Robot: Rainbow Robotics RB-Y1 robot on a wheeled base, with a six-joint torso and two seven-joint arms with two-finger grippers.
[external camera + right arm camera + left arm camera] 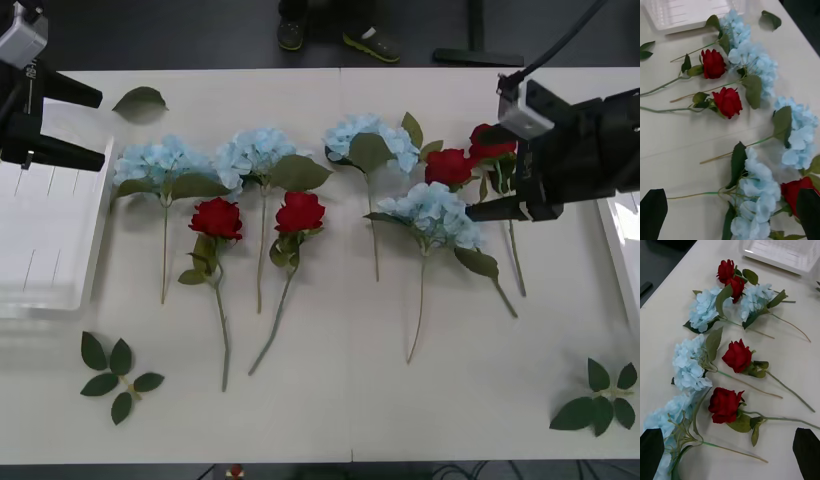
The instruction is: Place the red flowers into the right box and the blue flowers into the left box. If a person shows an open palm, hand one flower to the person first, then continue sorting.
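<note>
I should grab the red flower by its bare green stem (516,250) with my right gripper, because blue petals are crowded close against the red blooms.
Four blue flowers (160,165) (255,150) (375,135) (435,215) and four red flowers (217,217) (300,212) (448,167) (490,140) lie in a row across the white table. My left gripper (100,127) hovers open over the left box (40,230), beside the leftmost blue flower. Above the two rightmost red flowers, my right gripper (482,172) is open with nothing held; the right box (612,245) lies just beyond it. In the right wrist view, a red flower (795,189) and a blue flower (756,195) lie close to that gripper's fingers (653,210).
Loose green leaf sprigs lie near the front left (118,375), the front right (600,400) and the back left (140,100). The table's front strip between the sprigs is bare. The flower stems point toward the front edge.
</note>
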